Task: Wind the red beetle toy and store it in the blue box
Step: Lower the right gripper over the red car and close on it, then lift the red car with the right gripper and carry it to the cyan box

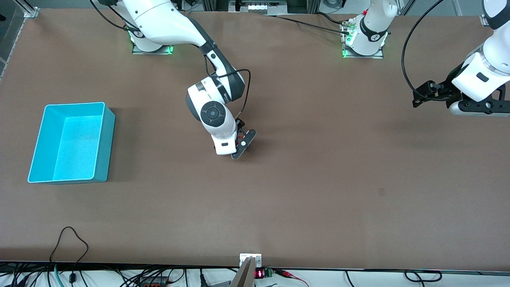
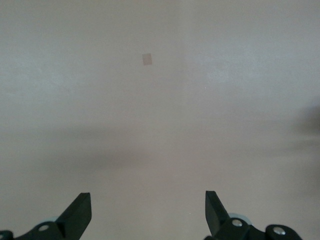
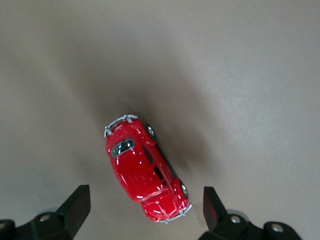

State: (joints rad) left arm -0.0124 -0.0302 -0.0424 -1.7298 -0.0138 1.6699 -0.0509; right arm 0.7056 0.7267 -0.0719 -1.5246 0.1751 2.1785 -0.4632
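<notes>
My right gripper needs to go down to the red beetle toy (image 3: 145, 170) before it closes on the toy. In the right wrist view, my fingers are still above the toy and short of it.
The red beetle toy (image 3: 145, 170) stands on its wheels on the brown table, seen from above in the right wrist view. My right gripper (image 3: 145, 202) is open and hovers low over it, one finger on each side of the car's end, not touching. In the front view my right gripper (image 1: 241, 145) is at the middle of the table and hides nearly all of the car. The blue box (image 1: 105, 147) stands open and empty toward the right arm's end of the table. My left gripper (image 1: 418, 97) is open and empty, held in the air over the left arm's end, and waits.
The left wrist view shows my left gripper (image 2: 148, 210) over bare table with a small darker patch (image 2: 147, 59), which also shows in the front view (image 1: 381, 191). Cables and a small mount (image 1: 250, 260) lie along the table edge nearest the front camera.
</notes>
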